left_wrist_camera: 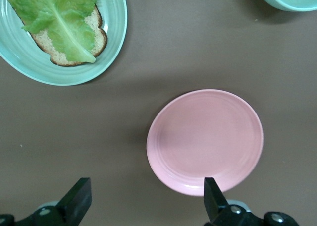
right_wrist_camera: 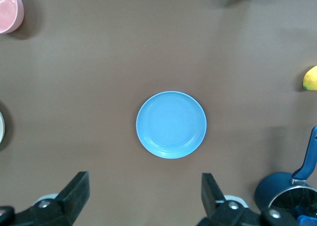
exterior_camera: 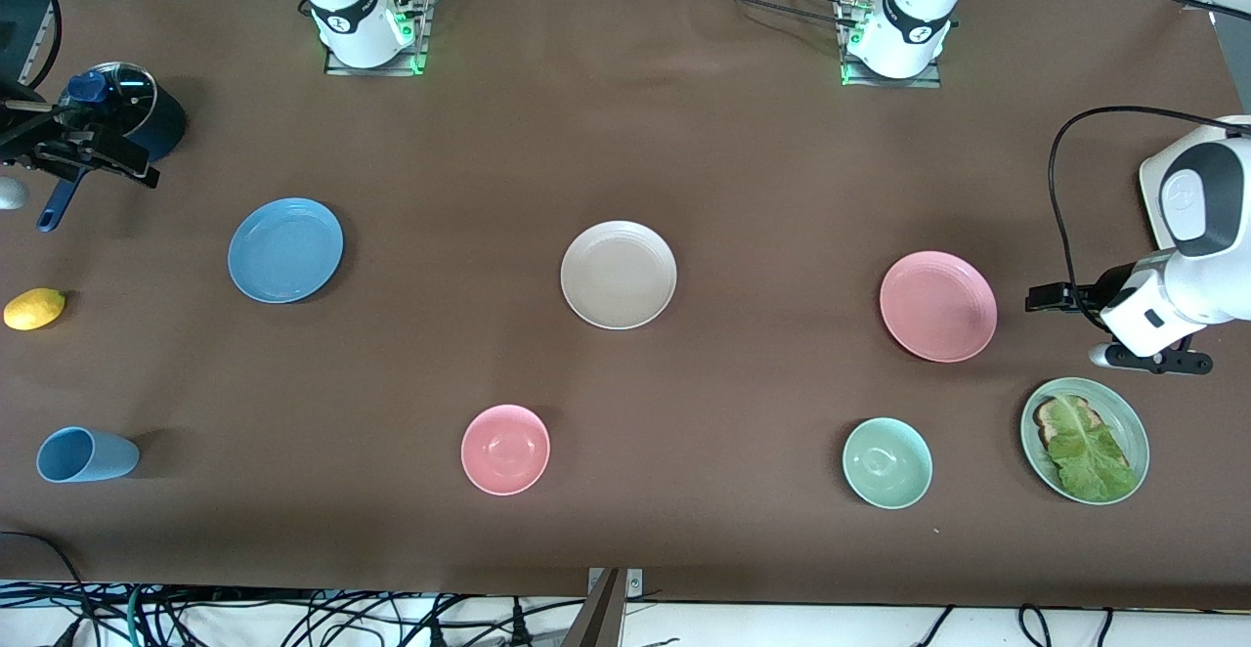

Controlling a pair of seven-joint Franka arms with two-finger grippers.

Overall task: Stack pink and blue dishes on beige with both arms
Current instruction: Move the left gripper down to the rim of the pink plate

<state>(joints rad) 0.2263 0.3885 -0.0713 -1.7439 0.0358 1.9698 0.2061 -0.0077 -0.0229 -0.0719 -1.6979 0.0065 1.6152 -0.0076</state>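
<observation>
I will grab the pink plate by its rim (exterior_camera: pixel 938 254) (left_wrist_camera: pixel 205 91) with my left gripper next. Then it can go on top of the beige one.
The beige plate (exterior_camera: pixel 618 275) lies at the middle of the table. The blue plate (exterior_camera: pixel 285 250) (right_wrist_camera: pixel 171 125) lies toward the right arm's end, the pink plate (exterior_camera: pixel 938 306) (left_wrist_camera: pixel 205 141) toward the left arm's end. All three are flat on the cloth and apart. My left gripper (exterior_camera: pixel 1109 334) (left_wrist_camera: pixel 146 186) hangs open over bare table beside the pink plate, holding nothing. My right gripper (exterior_camera: pixel 68 149) (right_wrist_camera: pixel 143 181) hangs open and empty over the table beside a dark blue pot, with the blue plate in its view.
A pink bowl (exterior_camera: pixel 505 449) and a green bowl (exterior_camera: pixel 886 462) sit nearer the front camera. A pale green plate (exterior_camera: pixel 1124 408) with toast and lettuce lies by the left gripper. A light blue cup (exterior_camera: pixel 86 454), a lemon (exterior_camera: pixel 34 309) and the lidded pot (exterior_camera: pixel 137 114) are at the right arm's end.
</observation>
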